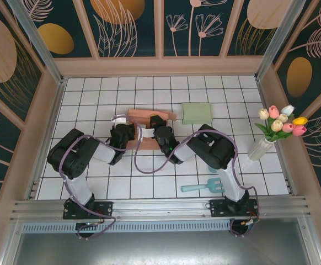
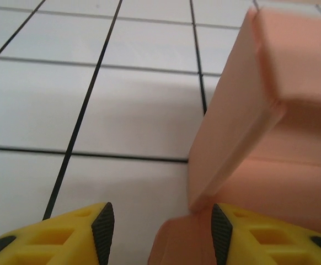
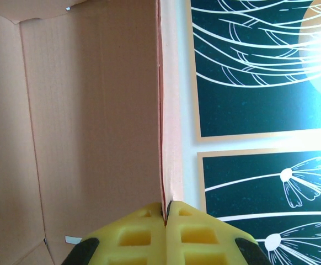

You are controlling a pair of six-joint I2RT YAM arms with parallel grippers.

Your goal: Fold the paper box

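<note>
My left gripper will next take hold of the paper box's salmon side flap (image 2: 184, 240) beside the box's raised side, so the box stays held once my right gripper lets go of its edge.
The salmon paper box (image 1: 140, 116) lies partly folded on the white tiled table between both arms. My right gripper (image 3: 165, 208) is shut on the thin top edge of one upright wall of the paper box (image 3: 94, 110), whose brown inside runs to the left. My left gripper (image 2: 162, 234) stands open low over the tiles at the box's left side. A salmon flap (image 2: 185, 243) lies between its jaws against the right pad (image 2: 222, 237), with a gap to the left pad (image 2: 102, 232). A raised box wall (image 2: 243, 121) leans just ahead. From above, the left gripper (image 1: 122, 132) and right gripper (image 1: 159, 128) flank the box.
A pale green flat box (image 1: 197, 113) lies behind the right arm. A vase of tulips (image 1: 271, 132) stands at the right. A light blue toy rake (image 1: 203, 187) lies near the right arm's base. Patterned walls (image 1: 160, 27) enclose the table.
</note>
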